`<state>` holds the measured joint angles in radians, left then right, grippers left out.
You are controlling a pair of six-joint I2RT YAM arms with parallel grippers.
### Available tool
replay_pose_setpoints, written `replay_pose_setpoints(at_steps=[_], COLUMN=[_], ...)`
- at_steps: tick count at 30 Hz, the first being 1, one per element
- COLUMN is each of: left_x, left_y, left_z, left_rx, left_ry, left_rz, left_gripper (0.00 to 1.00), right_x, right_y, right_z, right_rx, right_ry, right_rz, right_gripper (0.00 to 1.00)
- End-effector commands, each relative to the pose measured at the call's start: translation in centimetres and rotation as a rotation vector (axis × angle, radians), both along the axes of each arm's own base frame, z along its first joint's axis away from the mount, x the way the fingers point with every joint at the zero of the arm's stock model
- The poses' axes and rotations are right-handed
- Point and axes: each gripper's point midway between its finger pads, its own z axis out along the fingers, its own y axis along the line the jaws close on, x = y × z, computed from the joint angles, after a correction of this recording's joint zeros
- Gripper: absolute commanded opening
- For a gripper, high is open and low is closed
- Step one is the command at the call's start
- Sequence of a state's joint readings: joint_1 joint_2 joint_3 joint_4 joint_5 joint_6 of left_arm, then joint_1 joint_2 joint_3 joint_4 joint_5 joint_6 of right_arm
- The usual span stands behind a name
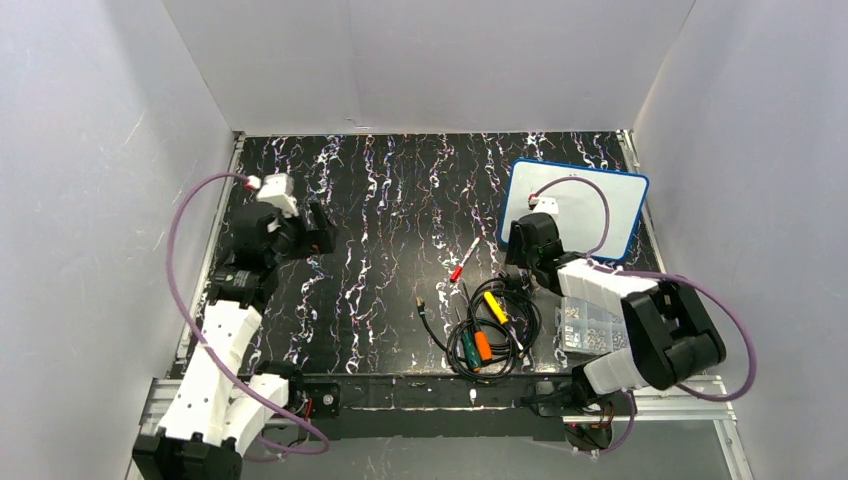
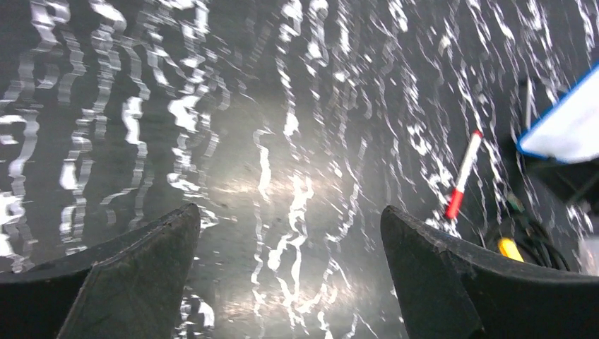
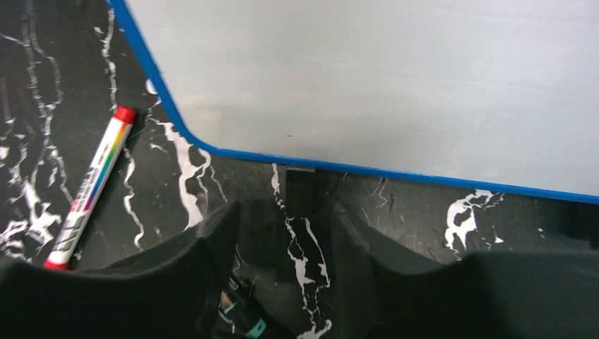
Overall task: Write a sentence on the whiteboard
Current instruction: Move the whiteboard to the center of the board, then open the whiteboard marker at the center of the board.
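Note:
I need to grab the marker (image 1: 465, 258) next with my left gripper by its red cap nearest the cables, so the white body stays free to hand over.
The whiteboard (image 1: 622, 215) lies flat at the far right of the table, white with a blue rim. Its surface is blank in the right wrist view (image 3: 367, 78); no sentence shows. A red-capped white marker (image 1: 465, 258) lies on the table to the left of the board, also seen in the right wrist view (image 3: 90, 189) and the left wrist view (image 2: 463, 174). My right gripper (image 1: 522, 235) hovers at the board's near left corner, its jaws (image 3: 282, 212) partly open and empty. My left gripper (image 1: 318, 232) is wide open and empty (image 2: 289, 219) over bare table at the left.
A tangle of black cables with yellow, orange and green tools (image 1: 485, 325) lies near the front middle. A clear plastic screw box (image 1: 585, 325) sits under my right arm. White walls enclose the table on three sides.

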<state>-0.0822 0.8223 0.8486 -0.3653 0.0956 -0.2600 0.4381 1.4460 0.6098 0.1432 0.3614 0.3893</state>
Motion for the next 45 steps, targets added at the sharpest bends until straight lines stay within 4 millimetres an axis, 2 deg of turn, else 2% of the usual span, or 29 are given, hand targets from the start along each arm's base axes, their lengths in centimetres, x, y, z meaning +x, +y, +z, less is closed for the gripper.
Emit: replay_pose_setpoints(at_steps=[1,7,11,13,15,19,23,26,30,37,42,45], left_x=[-0.9,-1.2,-1.4,-1.5,-1.3,-0.1,1.3,1.8,2.5,2.0,1.0,0.6], left_y=[-6.4,-15.2,-21.0,-23.5,-25.6,-28.3,-29.7,-30.0,-29.7,-29.4,-28.2,-26.7], left_z=[-2.3,-4.6,-6.9,-8.4,-9.9,-12.3,-14.7,-16.3,-18.0,-20.0,-21.4,-21.7], left_rx=[-0.041,-0.046,-0.002,0.034,0.069,0.130,0.177,0.223,0.295,0.411,0.494,0.523], left_ry=[0.112,0.167,0.222,0.249,0.271,0.288,0.314,0.337,0.357,0.370,0.401,0.407], left_rz=[-0.195,-0.383,-0.530,-0.591,-0.635,-0.672,-0.677,-0.677,-0.664,-0.701,-0.702,-0.670], left_gripper=[0.96,0.93,0.86,0.80,0.74,0.66,0.62,0.59,0.50,0.43,0.25,0.05], right_x=[-0.9,-2.8,-3.6,-3.9,-4.2,-4.9,-5.6,-6.0,-6.2,-6.2,-6.1,-6.1], right_y=[0.0,-0.7,-1.9,-2.8,-3.5,-4.9,-5.9,-6.2,-6.4,-6.4,-6.2,-5.7], right_z=[2.5,5.0,7.7,9.1,10.5,12.5,13.7,14.1,14.2,13.5,13.3,13.5], right_rx=[0.038,0.060,0.050,0.042,0.040,0.031,0.031,0.046,0.049,0.044,0.044,0.059], right_ry=[-0.034,-0.061,-0.124,-0.159,-0.196,-0.254,-0.293,-0.316,-0.331,-0.314,-0.305,-0.301], right_rz=[-0.001,0.006,-0.018,-0.047,-0.072,-0.119,-0.152,-0.162,-0.170,-0.174,-0.166,-0.143], right_gripper=[0.66,0.86,0.95,0.98,0.99,0.99,0.99,0.99,0.99,0.99,0.99,0.99])
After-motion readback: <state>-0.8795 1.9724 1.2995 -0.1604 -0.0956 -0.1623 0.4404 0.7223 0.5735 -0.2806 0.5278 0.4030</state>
